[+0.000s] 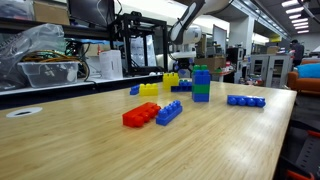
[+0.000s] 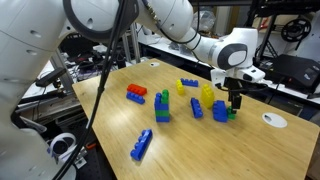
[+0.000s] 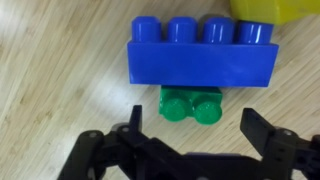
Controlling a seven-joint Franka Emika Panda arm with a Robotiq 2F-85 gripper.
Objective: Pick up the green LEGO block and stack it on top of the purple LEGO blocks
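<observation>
The robot's gripper should next grab the green LEGO block (image 3: pixel 191 104) by its two ends. The block's bottom then stays free to stack it.
The green LEGO block (image 3: pixel 191 104) lies on the wooden table, touching the near side of a blue four-stud brick (image 3: pixel 200 55). It also shows in an exterior view (image 2: pixel 232 115). My gripper (image 3: pixel 195 130) (image 2: pixel 236 100) is open and empty just above the block, one finger to each side, not touching it. In an exterior view it hangs straight down over the block. Other blue and green LEGO blocks (image 2: pixel 162 103) stand as a short upright tower on a blue bottom brick, well apart from the gripper. The tower is also in the other exterior view (image 1: pixel 201 80).
A yellow brick (image 3: pixel 275 10) lies just beyond the blue brick. A red brick (image 1: pixel 140 115), a blue brick (image 1: pixel 169 112), a long flat blue brick (image 1: pixel 245 100) and yellow bricks (image 1: pixel 150 88) are spread over the table (image 1: pixel 90 140). A white disc (image 2: pixel 273 120) lies near the gripper.
</observation>
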